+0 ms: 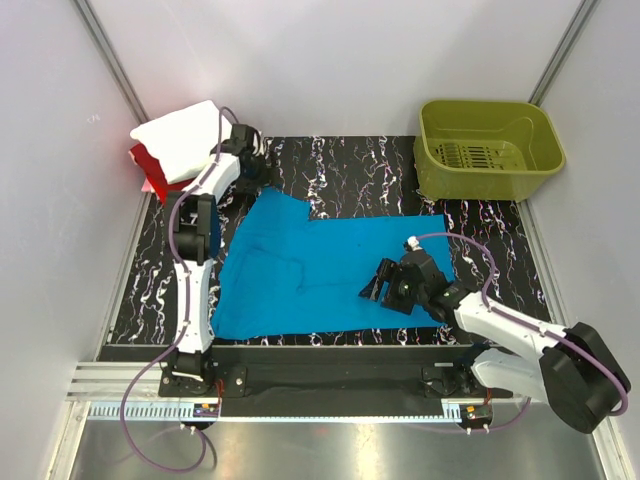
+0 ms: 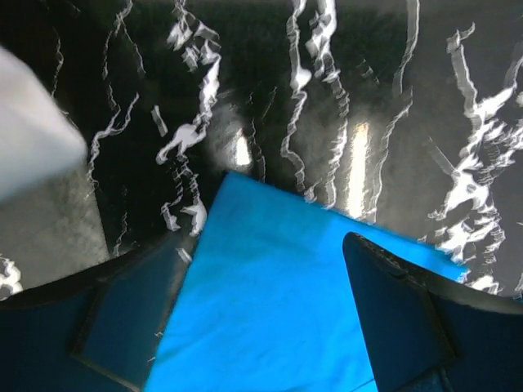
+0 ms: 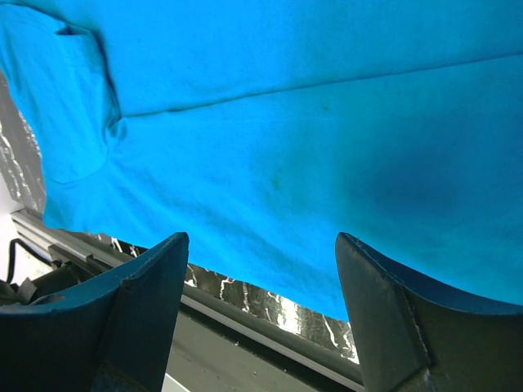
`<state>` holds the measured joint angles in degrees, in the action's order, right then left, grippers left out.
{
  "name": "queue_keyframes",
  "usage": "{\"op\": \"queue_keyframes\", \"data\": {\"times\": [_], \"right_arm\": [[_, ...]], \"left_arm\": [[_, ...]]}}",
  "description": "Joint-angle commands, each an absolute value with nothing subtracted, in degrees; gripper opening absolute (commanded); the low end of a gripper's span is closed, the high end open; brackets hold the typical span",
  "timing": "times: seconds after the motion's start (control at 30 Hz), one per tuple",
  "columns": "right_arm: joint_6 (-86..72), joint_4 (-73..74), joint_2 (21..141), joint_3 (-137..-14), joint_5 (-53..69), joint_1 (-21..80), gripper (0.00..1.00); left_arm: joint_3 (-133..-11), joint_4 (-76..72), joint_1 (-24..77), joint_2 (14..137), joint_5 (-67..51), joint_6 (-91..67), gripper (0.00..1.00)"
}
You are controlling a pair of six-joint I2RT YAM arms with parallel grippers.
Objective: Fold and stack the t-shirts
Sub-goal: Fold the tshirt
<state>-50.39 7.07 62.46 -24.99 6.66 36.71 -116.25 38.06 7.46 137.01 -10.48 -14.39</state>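
Observation:
My left gripper next needs to grab the turquoise-blue t-shirt by its far corner (image 1: 270,191). Then it can fold the t-shirt's far side toward its near side (image 1: 320,331).
A turquoise-blue t-shirt (image 1: 320,265) lies spread flat on the black marbled table. A white t-shirt (image 1: 180,138) lies folded on a red t-shirt (image 1: 148,168) at the far left corner. My left gripper (image 1: 262,183) is open over the blue shirt's far left corner (image 2: 270,286), fingers either side of it, holding nothing. My right gripper (image 1: 372,290) is open and empty, low over the shirt's near right part. In the right wrist view the shirt (image 3: 286,139) fills the frame and its near hem runs between the fingers (image 3: 384,318).
An olive-green plastic basket (image 1: 487,147) stands at the far right corner. The table's near edge and metal rail (image 1: 320,352) run just below the shirt. Grey walls close in both sides and the back.

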Motion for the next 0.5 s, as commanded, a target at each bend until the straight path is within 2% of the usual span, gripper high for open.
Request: {"op": "queue_keyframes", "data": {"times": [0.0, 0.1, 0.2, 0.23, 0.33, 0.37, 0.43, 0.47], "right_arm": [[-50.19, 5.1, 63.54, -26.28, 6.42, 37.18, 0.8], [-50.1, 4.92, 64.07, -26.45, 6.59, 37.18, 0.8], [-50.1, 4.92, 64.42, -26.54, 6.59, 37.18, 0.8], [-50.1, 4.83, 64.51, -26.63, 6.5, 37.18, 0.8], [-50.01, 4.83, 64.77, -26.81, 6.5, 37.18, 0.8], [-49.92, 4.83, 64.86, -26.81, 6.59, 37.18, 0.8], [-49.92, 4.92, 64.95, -26.81, 6.59, 37.18, 0.8], [-49.92, 5.01, 64.95, -26.81, 6.59, 37.18, 0.8]], "left_arm": [[-120.84, 38.49, 8.09, 139.65, -8.27, -15.64, 0.89], [-121.64, 38.76, 8.7, 141.32, -8.44, -15.64, 0.89], [-122.7, 39.11, 9.4, 141.68, -8.52, -15.47, 0.81], [-122.43, 38.94, 9.49, 141.51, -8.96, -15.64, 0.73], [-121.65, 38.67, 9.67, 140.98, -9.23, -15.99, 0.61], [-121.21, 38.41, 9.67, 140.72, -9.4, -16.08, 0.54], [-120.5, 38.15, 9.67, 140.01, -9.58, -16.08, 0.49], [-119.98, 38.14, 9.67, 139.66, -9.58, -16.0, 0.41]]}}
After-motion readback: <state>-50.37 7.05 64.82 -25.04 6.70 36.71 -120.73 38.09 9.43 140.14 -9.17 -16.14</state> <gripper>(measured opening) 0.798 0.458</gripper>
